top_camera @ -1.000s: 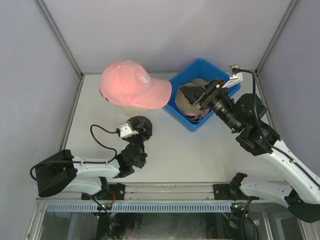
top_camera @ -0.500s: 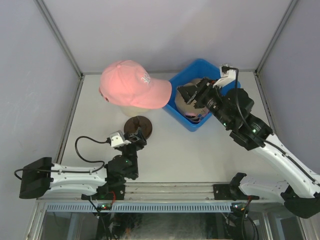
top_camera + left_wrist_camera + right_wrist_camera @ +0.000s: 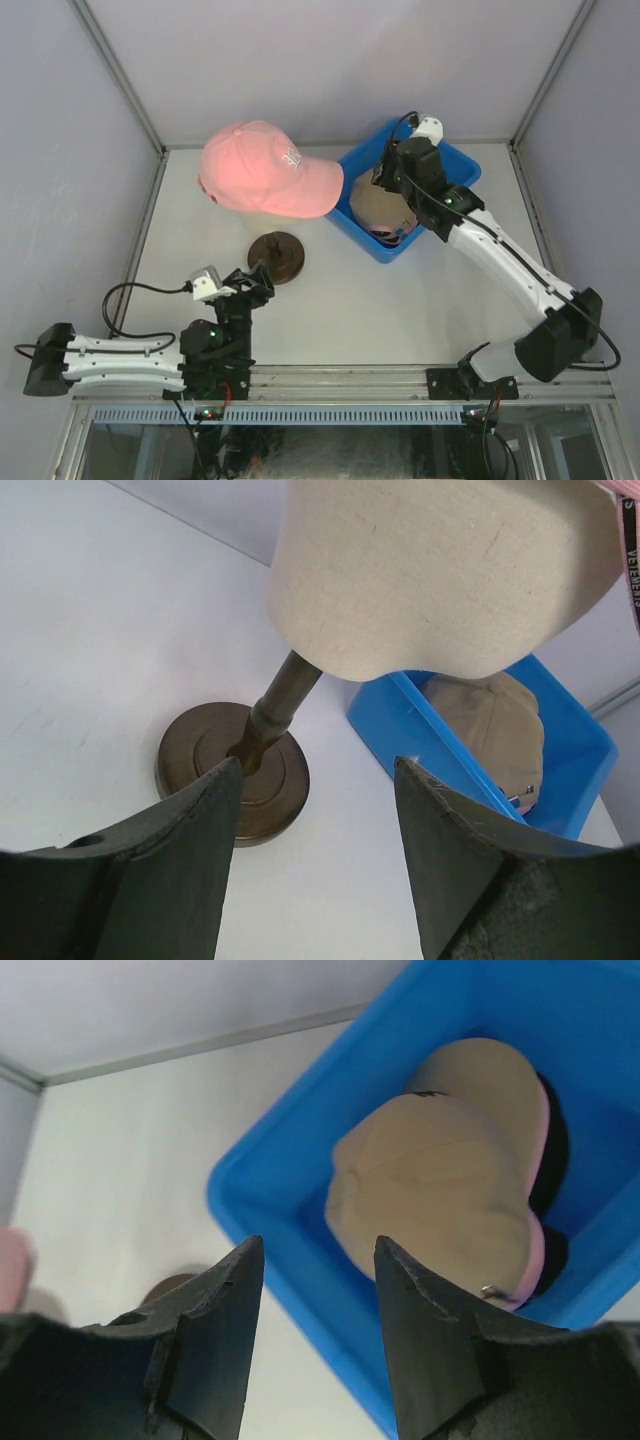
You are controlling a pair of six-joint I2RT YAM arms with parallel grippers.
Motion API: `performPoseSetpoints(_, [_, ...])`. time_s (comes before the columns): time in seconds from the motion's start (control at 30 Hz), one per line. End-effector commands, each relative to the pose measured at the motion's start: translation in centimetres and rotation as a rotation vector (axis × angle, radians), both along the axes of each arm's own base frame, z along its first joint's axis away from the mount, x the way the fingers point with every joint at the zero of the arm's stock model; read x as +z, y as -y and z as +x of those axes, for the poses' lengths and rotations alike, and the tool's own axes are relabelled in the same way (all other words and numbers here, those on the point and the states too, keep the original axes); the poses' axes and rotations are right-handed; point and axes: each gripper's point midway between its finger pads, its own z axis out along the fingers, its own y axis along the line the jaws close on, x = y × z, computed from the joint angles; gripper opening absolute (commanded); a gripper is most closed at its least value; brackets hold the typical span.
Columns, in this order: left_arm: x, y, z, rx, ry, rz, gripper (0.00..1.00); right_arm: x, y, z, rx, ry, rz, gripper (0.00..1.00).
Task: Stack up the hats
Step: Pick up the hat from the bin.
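Note:
Next, my right gripper grabs the tan hat by its top [image 3: 377,207] [image 3: 418,1184], so the tan hat's rim stays free for my left gripper to stack it.
A pink hat [image 3: 265,170] sits on the beige mannequin head [image 3: 440,570]. A tan hat [image 3: 440,1180] lies on top of the pile in the blue bin [image 3: 445,160], with a pink edge [image 3: 541,1160] and a black hat [image 3: 556,1150] showing beneath it. My right gripper [image 3: 383,172] hovers open over the bin's far left side, above the tan hat [image 3: 380,210], with nothing between its fingers [image 3: 318,1245]. My left gripper [image 3: 255,280] is open and empty [image 3: 318,765], high over the table just in front of the stand's brown base [image 3: 235,780].
The mannequin's round brown base [image 3: 277,255] stands on the white table between my left gripper and the pink hat. The bin's near wall [image 3: 440,740] lies right of the stand. Grey walls and metal posts close in the table on three sides.
My left arm has drawn back toward the near edge, away from the stand's base. My right arm has swung left and farther back over the bin, jaws slightly narrower.

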Motion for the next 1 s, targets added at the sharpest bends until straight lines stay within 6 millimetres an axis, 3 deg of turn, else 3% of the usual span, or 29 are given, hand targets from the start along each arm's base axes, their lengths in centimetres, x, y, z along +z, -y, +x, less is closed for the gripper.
performPoseSetpoints(0.0, [0.3, -0.6, -0.2, -0.007, -0.006, 0.053, 0.67, 0.0, 1.2, 2.7, -0.059, 0.022, -0.151, 0.48])
performPoseSetpoints(0.23, [0.7, -1.4, -0.3, -0.025, 0.007, 0.021, 0.67, -2.2, 0.5, 5.7, -0.06, 0.004, -0.273, 0.51])
performPoseSetpoints(0.47, [1.2, -2.1, -0.4, -0.039, 0.014, 0.01, 0.67, -5.0, -0.6, 7.8, -0.038, -0.071, -0.355, 0.61])
performPoseSetpoints(0.97, [1.8, -2.7, -0.5, -0.062, 0.028, -0.015, 0.67, -11.9, -0.3, 9.1, -0.068, -0.241, -0.459, 0.63])
